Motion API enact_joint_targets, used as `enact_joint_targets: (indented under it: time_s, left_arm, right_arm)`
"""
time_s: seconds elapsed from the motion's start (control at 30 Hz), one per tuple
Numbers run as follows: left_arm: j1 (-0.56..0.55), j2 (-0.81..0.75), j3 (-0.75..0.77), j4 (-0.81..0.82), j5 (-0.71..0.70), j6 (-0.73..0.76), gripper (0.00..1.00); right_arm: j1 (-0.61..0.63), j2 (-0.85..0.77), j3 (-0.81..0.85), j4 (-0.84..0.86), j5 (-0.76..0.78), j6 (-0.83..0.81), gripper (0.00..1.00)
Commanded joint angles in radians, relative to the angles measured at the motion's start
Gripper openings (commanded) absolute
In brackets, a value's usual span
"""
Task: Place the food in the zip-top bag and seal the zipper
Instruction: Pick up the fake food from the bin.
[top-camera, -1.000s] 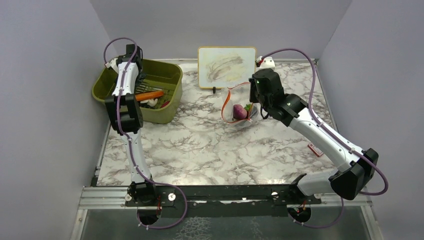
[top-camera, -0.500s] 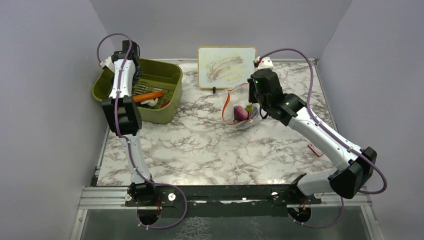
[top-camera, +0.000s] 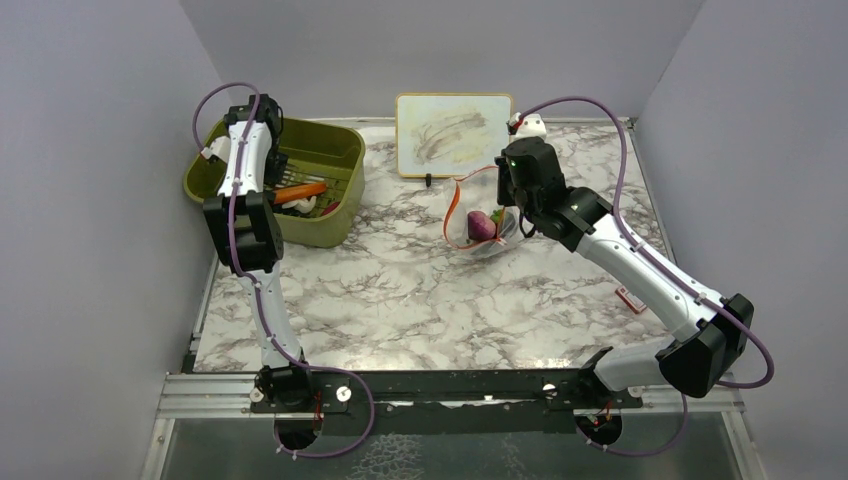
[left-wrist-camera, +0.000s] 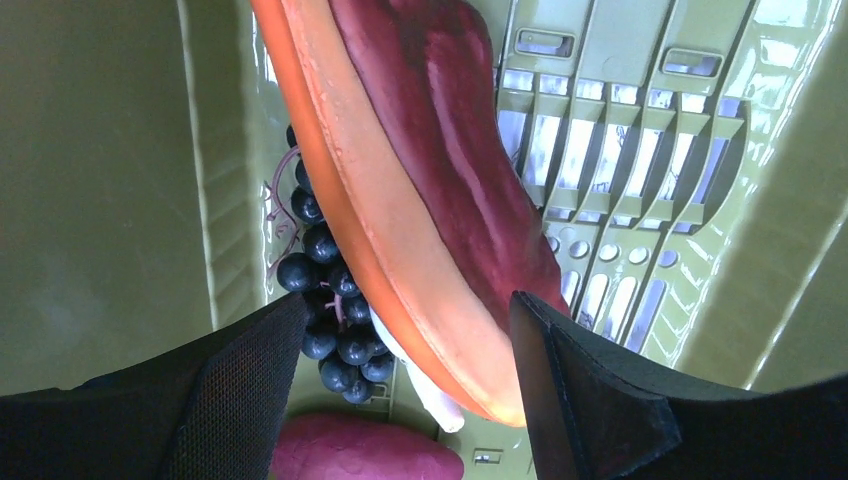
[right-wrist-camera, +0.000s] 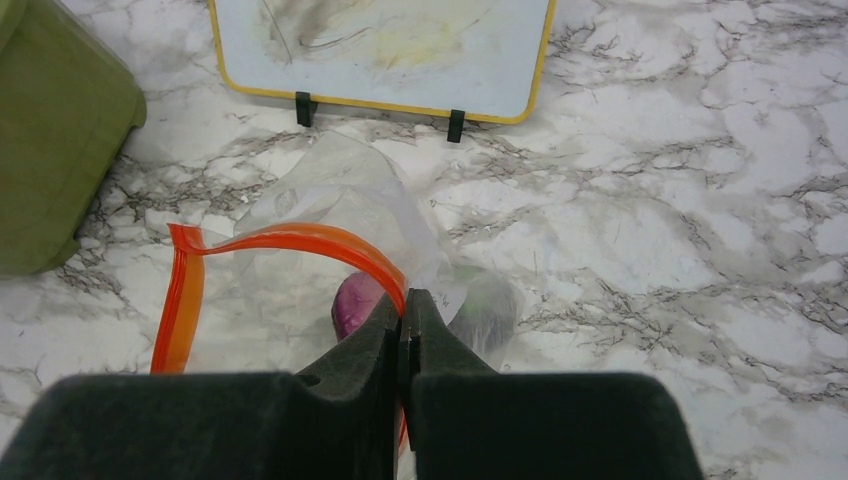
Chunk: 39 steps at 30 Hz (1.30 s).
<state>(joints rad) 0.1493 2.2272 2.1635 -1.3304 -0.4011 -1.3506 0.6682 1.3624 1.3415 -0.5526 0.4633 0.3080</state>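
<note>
I need to move my left gripper a little farther outward and down before it closes, because only the near end of the slab of meat is between my fingers and I should grab it around the middle of its orange edge.
My left gripper is down inside the olive-green bin, open, with its fingers on either side of the near end of the long orange-and-red slab of meat. Dark grapes lie beside the slab of meat, and a pink-purple piece lies below them. Mid-table, my right gripper is shut on the orange-red zipper of the clear zip-top bag, holding its mouth up and open. Inside the bag lie a purple piece and a green piece.
A small yellow-framed whiteboard stands at the back, just behind the bag. A small red-and-white item lies near the table's right edge. The bin's walls close in around my left fingers.
My left wrist has shifted left and lower into the bin, and its jaws have widened a little. The right arm and the bag have barely moved.
</note>
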Motion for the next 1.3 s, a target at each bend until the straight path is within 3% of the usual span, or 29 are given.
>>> enact_joint_targets:
  time_s: [0.0,0.17,0.33,0.6,0.87,1.27]
  left_arm:
    - [0.004,-0.001,-0.005,-0.023,0.012,-0.033,0.77]
    - [0.005,0.013,-0.049,0.033,-0.027,-0.061,0.77]
    - [0.004,0.022,-0.059,0.147,-0.088,-0.122,0.68]
    - [0.004,0.032,-0.047,0.199,-0.078,-0.139,0.26]
    - [0.003,-0.008,-0.043,0.242,-0.066,-0.096,0.0]
    - [-0.02,-0.151,-0.034,0.413,-0.129,0.16,0.0]
  right_arm:
    - [-0.002,-0.001,0.027,0.046,-0.004,-0.013,0.01]
    - [-0.002,-0.002,0.032,0.035,0.0,-0.008,0.01]
    - [-0.003,-0.001,0.042,0.021,0.0,-0.006,0.01]
    - [-0.003,-0.006,0.066,-0.017,0.014,0.002,0.01]
    - [-0.003,-0.008,0.088,-0.033,0.003,0.009,0.01]
    - [-0.003,0.046,0.191,-0.122,-0.106,0.082,0.01]
